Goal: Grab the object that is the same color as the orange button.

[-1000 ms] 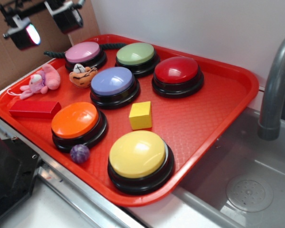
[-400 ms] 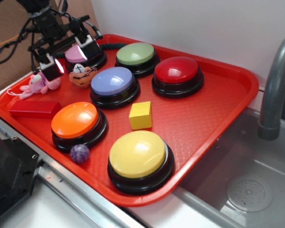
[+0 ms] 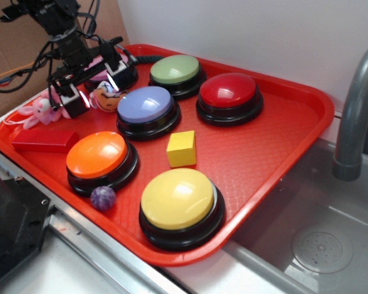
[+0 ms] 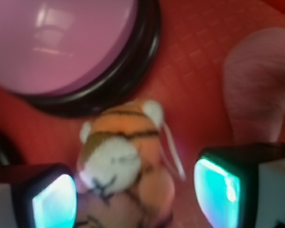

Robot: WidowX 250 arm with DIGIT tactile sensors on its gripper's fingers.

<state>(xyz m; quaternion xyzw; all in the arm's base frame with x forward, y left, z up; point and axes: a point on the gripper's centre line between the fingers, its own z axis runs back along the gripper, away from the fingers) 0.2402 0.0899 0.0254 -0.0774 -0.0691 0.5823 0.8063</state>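
My open fingers stand on both sides of the plush tiger's body, so closing now would catch the tiger. It is time for my gripper to close on it now.
The object, a small orange striped plush tiger with a cream face, lies on the red tray between the pink and purple buttons. My gripper has come down over it and stands open, one finger on each side of the toy with gaps showing. The lit pads glow cyan in the wrist view. The orange button sits nearer the tray's front left, apart from the gripper.
A pink button sits just behind the toy, a purple button to its right. A pink plush bunny and red block lie left. Green, red and yellow buttons, a yellow cube, a purple ball and a faucet are also present.
The gripper has come down from above the tray's far left corner and now straddles the tiger toy. The pink bunny has shifted slightly left.
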